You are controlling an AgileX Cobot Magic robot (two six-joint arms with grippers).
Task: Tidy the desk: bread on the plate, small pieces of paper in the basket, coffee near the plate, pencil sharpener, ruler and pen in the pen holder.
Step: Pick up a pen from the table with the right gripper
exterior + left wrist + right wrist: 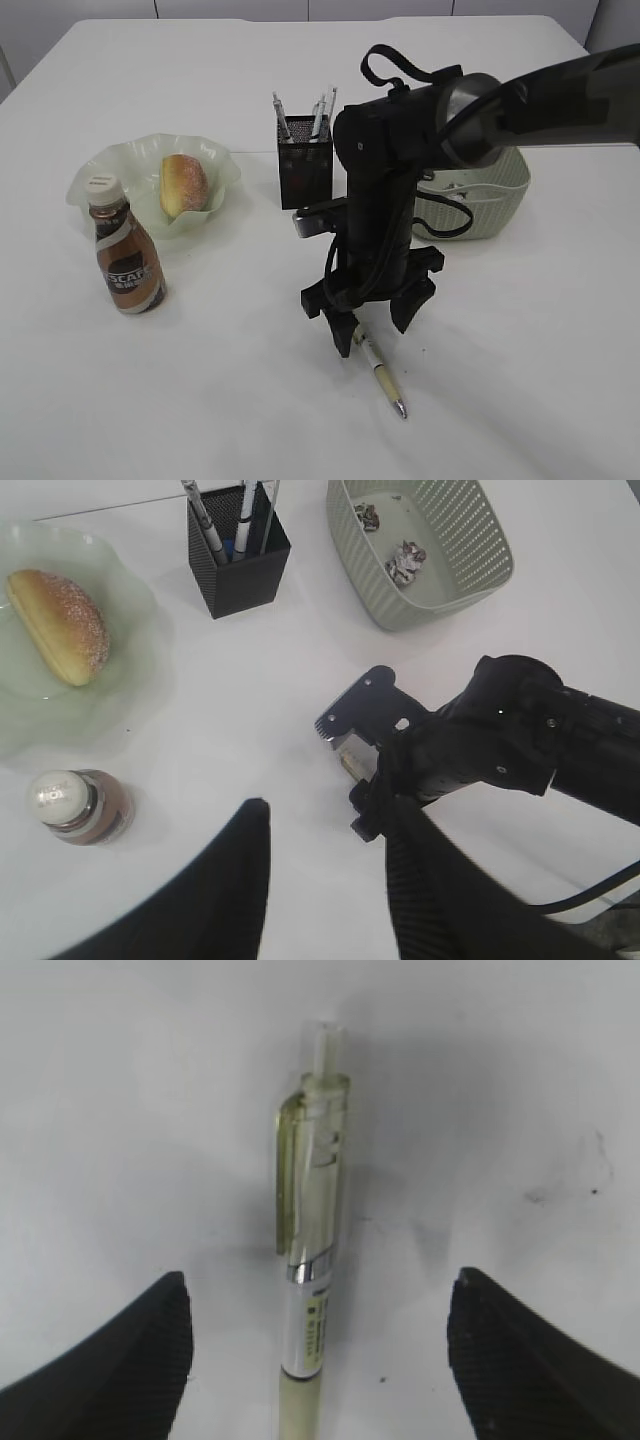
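The clear pen's tip end needs to stay free to drop into the pen holder, so the robot's right gripper should next pick the pen up by its clip end (312,1170).
A clear pen (384,378) with a pale grip lies on the white table in front of the pen holder. My right gripper (375,322) is open and reaches straight down over the pen's clip end. In the right wrist view the pen (312,1260) lies between the two spread fingers (320,1290), touching neither. My left gripper (325,825) is open and empty, high above the table. The bread (183,185) lies on the pale green plate (100,170). The coffee bottle (126,260) stands upright just in front of the plate. No sharpener or ruler shows loose on the table.
The black mesh pen holder (305,170) holds several pens. The pale woven basket (490,195) stands at the right, partly behind my right arm, with crumpled paper scraps (405,560) inside. The right arm (520,730) crosses under the left wrist camera.
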